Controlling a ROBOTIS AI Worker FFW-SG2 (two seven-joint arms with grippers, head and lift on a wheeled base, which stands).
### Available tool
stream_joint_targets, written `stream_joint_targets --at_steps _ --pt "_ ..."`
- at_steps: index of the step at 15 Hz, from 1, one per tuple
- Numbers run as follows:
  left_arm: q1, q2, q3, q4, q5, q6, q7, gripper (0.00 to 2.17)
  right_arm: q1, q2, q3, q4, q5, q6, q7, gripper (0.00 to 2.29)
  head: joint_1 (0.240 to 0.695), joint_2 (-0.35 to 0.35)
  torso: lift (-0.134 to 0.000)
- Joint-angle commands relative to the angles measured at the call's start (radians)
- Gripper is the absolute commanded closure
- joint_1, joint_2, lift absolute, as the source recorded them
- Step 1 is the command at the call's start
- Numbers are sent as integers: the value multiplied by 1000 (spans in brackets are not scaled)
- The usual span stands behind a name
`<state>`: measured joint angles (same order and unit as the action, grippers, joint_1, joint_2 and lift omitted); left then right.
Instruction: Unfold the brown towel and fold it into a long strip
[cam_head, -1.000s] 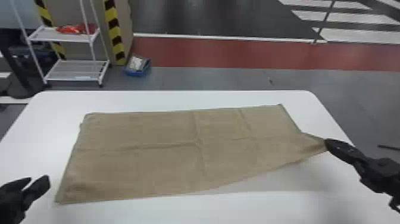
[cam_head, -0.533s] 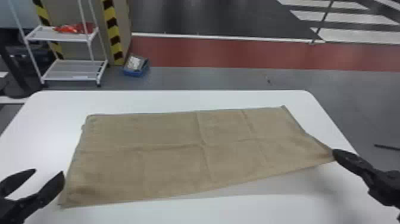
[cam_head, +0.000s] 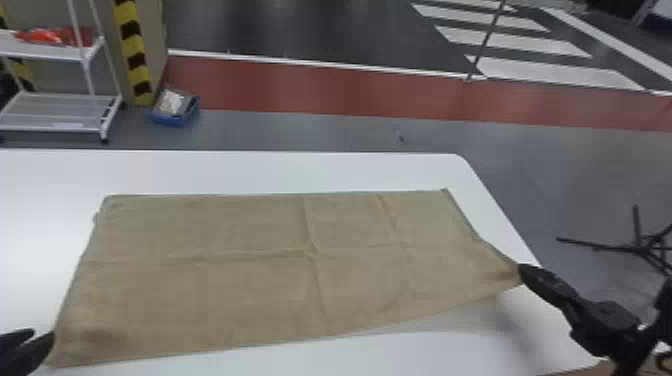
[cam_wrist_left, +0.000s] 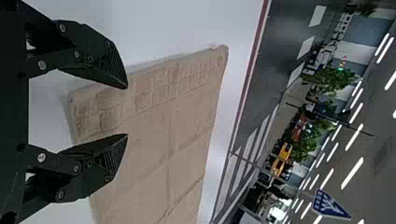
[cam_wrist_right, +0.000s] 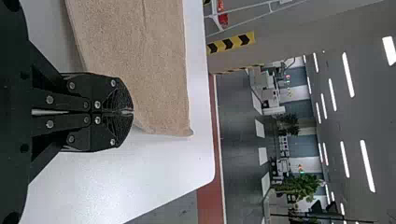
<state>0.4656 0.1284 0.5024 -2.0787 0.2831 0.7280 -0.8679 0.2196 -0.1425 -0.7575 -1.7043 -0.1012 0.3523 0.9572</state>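
Note:
The left gripper grabs the towel by its free corner (cam_head: 57, 355) next, where its edges meet, since the towel's broad middle (cam_head: 265, 270) lies flat on the tabletop.
The brown towel (cam_head: 240, 270) lies spread as a wide rectangle on the white table, with crossing creases and its near right corner pulled up and outward. My right gripper (cam_head: 522, 274) holds that corner near the table's right edge; in the right wrist view the right gripper (cam_wrist_right: 128, 112) is shut on it. My left gripper (cam_head: 44, 336) is at the towel's near left corner. In the left wrist view the left gripper (cam_wrist_left: 127, 111) stands open, its fingers apart over the left end of the towel (cam_wrist_left: 163, 116).
The white table (cam_head: 280, 170) extends beyond the towel's far side. Past it on the floor are a white wheeled shelf (cam_head: 55, 110), a blue box (cam_head: 175, 107) and, at the right, dark stand legs (cam_head: 635, 245).
My left gripper has moved right, up to the towel's near left corner, and partly closed. The right gripper has shifted slightly right and nearer, with the corner in it. The head view has turned right.

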Motion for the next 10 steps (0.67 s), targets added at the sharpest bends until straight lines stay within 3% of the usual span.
stream_joint_targets --at_steps 1,6,8,10 --pt "-1 -1 -2 -18 -4 35 -16 701 1 3 3 0 0 0 0 1683 695 -250 -123" --pt "2 -10 -31 -20 -47 8 -8 566 7 4 1 0 -11 3 0 1683 695 -264 -123" --pt "5 -7 -79 -14 -131 8 24 566 7 4 1 0 -11 3 0 1683 695 -267 -123" --pt "5 -7 -94 0 -165 -14 40 566 7 4 6 -2 -11 6 0 1683 695 -271 -123"
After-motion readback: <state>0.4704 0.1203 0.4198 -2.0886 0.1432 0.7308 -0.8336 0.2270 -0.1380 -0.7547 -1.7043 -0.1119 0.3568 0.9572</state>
